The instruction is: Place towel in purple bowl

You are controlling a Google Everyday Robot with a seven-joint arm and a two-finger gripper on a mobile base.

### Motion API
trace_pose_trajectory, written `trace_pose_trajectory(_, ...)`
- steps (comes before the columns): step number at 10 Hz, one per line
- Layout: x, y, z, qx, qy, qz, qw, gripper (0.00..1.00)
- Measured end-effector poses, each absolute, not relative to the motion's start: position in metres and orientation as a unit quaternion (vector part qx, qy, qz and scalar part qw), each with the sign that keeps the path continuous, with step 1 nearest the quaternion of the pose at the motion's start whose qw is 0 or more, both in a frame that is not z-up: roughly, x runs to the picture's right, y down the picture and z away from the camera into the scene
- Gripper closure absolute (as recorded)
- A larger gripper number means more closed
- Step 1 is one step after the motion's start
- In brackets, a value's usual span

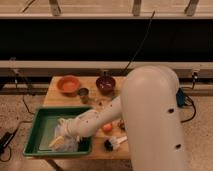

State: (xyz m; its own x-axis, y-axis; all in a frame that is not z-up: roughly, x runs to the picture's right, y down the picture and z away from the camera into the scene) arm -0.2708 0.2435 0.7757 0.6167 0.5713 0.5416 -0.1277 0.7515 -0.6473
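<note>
I should next grab the towel (61, 130) with my gripper by the crumpled folds of its cloth. Then I can place it in the purple bowl (105, 84).
The purple bowl (105, 84) stands at the back middle of the wooden table (55, 94). A pale towel (61, 130) lies crumpled in the green tray (41, 125) at the table's front left. My gripper (59, 142) reaches down into the tray from the right. It is open, with its yellowish fingers (54, 144) over the towel's near edge. Whether they touch the cloth I cannot tell. My white arm fills the right half of the view and hides that side of the table.
An orange bowl (68, 84) sits at the back left, with a small metal cup (83, 93) just in front of it. A black and white brush (115, 143) and a small orange object (107, 128) lie near the front edge beside the tray.
</note>
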Motion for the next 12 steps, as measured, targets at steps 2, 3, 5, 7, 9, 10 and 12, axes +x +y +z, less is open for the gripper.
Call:
trace_pose_trajectory(2,-0.268,0.247,0.78,-0.288,-0.379,0.207,0.855,0.2)
trace_pose_trajectory(3,-0.267,0.248,0.782,-0.288,-0.375,0.209,0.856,0.21)
trace_pose_trajectory(5,-0.265,0.251,0.785,-0.288,-0.368,0.21,0.859,0.37)
trace_pose_trajectory(7,-0.262,0.252,0.786,-0.288,-0.364,0.213,0.859,0.57)
trace_pose_trajectory(9,-0.26,0.252,0.785,-0.288,-0.364,0.216,0.859,0.77)
trace_pose_trajectory(10,-0.259,0.251,0.785,-0.287,-0.364,0.218,0.859,0.87)
trace_pose_trajectory(12,-0.259,0.25,0.784,-0.286,-0.367,0.22,0.858,1.0)
